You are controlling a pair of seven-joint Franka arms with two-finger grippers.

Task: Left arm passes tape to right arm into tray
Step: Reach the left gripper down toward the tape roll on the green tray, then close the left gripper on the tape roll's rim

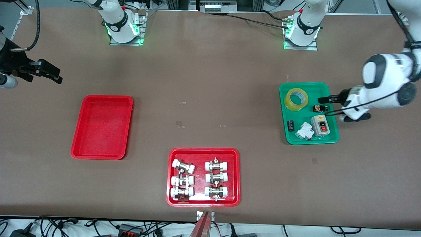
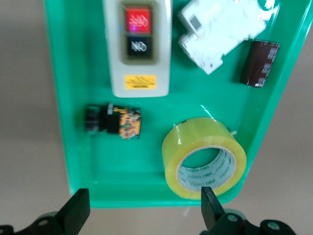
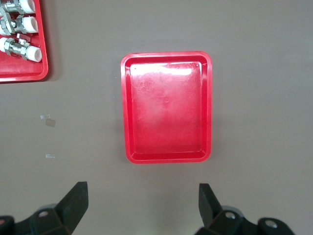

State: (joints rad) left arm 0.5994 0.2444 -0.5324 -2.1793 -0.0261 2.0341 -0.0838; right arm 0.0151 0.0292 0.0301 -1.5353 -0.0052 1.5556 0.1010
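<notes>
The tape is wider than the open fingers, so my left gripper needs to pinch it next by its narrow ring side beside the tape's open core.
The tape, a yellowish roll with a white core, leans in the green tray at the end farther from the front camera. My left gripper hangs open over that tray, holding nothing. In the left wrist view the tape shows close to one fingertip of the left gripper. The plain red tray lies bare toward the right arm's end of the table. My right gripper waits open over the table's edge there. The right wrist view shows the red tray ahead of the right gripper.
The green tray also holds a grey switch box, a white breaker, a black and orange button and a dark cylinder. A red tray of metal fittings lies near the front camera.
</notes>
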